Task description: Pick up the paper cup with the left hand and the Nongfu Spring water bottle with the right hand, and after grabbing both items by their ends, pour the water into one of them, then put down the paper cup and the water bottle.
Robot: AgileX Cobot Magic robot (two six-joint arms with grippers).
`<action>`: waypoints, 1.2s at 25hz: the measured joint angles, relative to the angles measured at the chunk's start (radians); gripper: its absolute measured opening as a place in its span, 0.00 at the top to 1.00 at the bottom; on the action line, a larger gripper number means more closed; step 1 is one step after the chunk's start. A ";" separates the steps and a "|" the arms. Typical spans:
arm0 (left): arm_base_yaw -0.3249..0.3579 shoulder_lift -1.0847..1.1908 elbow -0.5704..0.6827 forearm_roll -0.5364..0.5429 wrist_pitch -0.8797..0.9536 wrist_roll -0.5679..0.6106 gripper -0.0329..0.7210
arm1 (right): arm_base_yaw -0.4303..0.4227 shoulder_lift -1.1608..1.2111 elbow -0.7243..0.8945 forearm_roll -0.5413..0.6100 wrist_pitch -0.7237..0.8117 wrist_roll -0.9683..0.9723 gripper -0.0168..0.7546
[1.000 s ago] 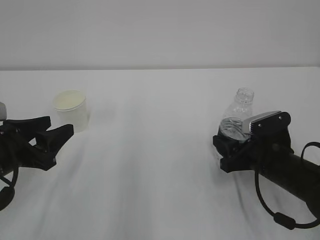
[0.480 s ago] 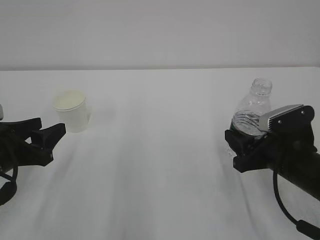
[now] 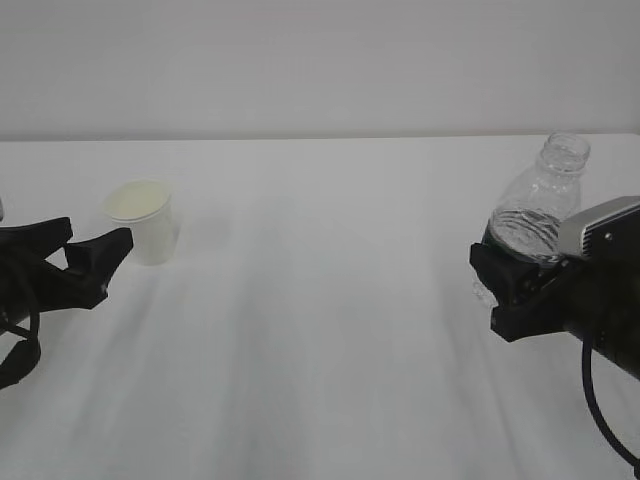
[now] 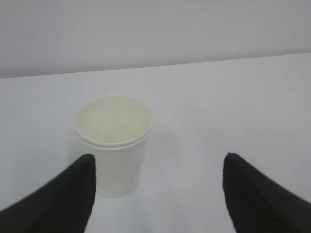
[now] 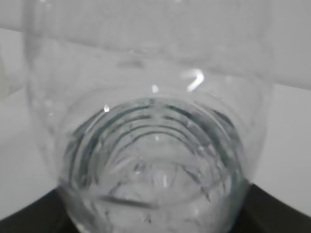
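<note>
The paper cup's open rim (image 3: 139, 188) has to stay free to receive the water, so I need to grab the cup by its lower body (image 3: 150, 245) with my left gripper next.
The white paper cup (image 3: 140, 222) stands upright on the table at the left, with nothing holding it. My left gripper (image 3: 95, 238) is open just in front of and to the left of it. In the left wrist view the cup (image 4: 112, 141) stands ahead of the spread black fingers (image 4: 73, 194), nearer the left one, and the left gripper (image 4: 159, 162) touches nothing. My right gripper (image 3: 500, 285) is shut on the lower part of the clear, uncapped water bottle (image 3: 535, 210), which leans to the right. The bottle (image 5: 150, 145) fills the right wrist view. I cannot make out water in it.
A white table (image 3: 320, 330) runs back to a pale wall (image 3: 320, 60). Both arms sit low at the table's left and right sides, with bare tabletop between them.
The right gripper has carried the bottle to the right and upward. The left gripper has drawn back to the left away from the cup, and its fingers stand wider apart.
</note>
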 joint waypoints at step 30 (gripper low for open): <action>0.000 0.373 -0.298 -0.081 -0.002 0.001 0.04 | 0.000 -0.030 0.002 0.000 0.004 -0.002 0.42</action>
